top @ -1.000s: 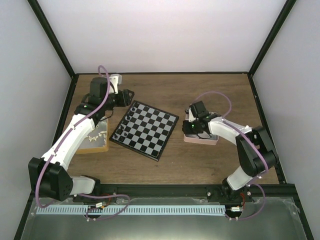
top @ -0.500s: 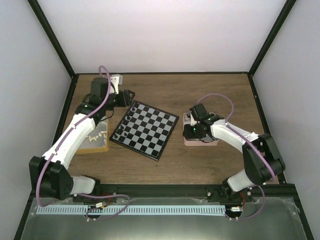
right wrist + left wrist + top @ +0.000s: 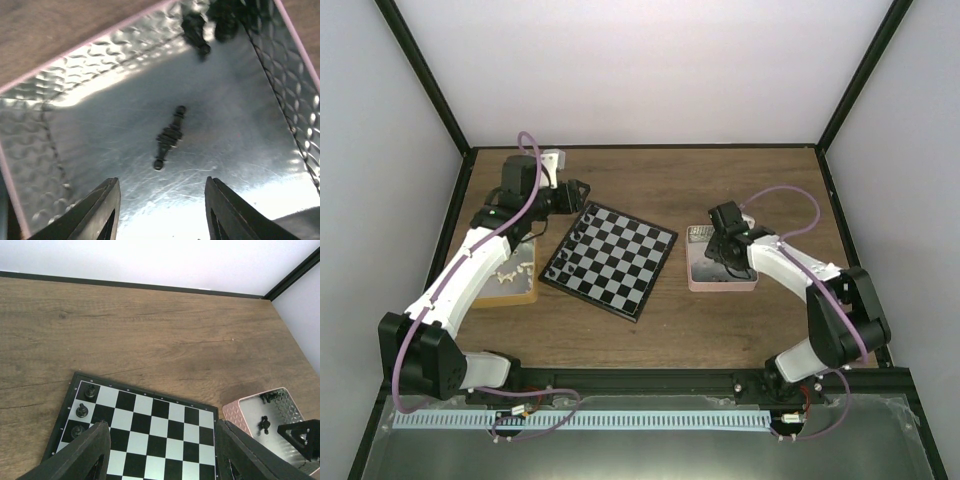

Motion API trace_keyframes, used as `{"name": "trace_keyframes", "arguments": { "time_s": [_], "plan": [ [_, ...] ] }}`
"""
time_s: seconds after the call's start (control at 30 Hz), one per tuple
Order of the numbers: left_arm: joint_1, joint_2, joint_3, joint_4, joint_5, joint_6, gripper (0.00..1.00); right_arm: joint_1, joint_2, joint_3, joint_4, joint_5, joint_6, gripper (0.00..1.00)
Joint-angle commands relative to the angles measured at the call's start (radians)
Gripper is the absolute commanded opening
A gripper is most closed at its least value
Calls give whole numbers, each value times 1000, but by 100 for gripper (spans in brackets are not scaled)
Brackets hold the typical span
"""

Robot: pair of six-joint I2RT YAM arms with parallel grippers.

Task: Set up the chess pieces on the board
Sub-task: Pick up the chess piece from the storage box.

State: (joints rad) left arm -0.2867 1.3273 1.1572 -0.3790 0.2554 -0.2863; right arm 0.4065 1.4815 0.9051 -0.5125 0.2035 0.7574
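I need to grab the flat-lying black piece across its thick middle with my right gripper. This leaves a rounded end to hand over to my left gripper.
The board lies at mid-table, turned at an angle, with several black chess pieces along its left edge. In the left wrist view the board shows three black pieces in its left column. My left gripper hangs open and empty above the board's far left corner, and it also shows in its own view. My right gripper is open and empty over the pink tray. A black piece lies flat just ahead of its fingertips. More black pieces sit in the tray's far corner.
The pink tray sits right of the board. A tan tray with cream-white pieces sits left of it, under my left arm. Black frame posts and white walls bound the table.
My right gripper has moved right, from the pink tray's left edge to over its middle, and the wrist has turned. The left arm has not moved.
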Motion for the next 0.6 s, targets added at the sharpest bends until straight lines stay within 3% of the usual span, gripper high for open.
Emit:
{"name": "trace_keyframes", "arguments": {
  "time_s": [0.0,0.3,0.57],
  "plan": [
    [3,4,-13,27,9,4,60,-24,41,-35,43,26,41,49],
    [3,7,-19,32,12,3,60,-58,137,-18,118,5,23,53],
    [3,12,-27,34,5,5,60,-61,202,11,132,36,23,43]
  ]
}}
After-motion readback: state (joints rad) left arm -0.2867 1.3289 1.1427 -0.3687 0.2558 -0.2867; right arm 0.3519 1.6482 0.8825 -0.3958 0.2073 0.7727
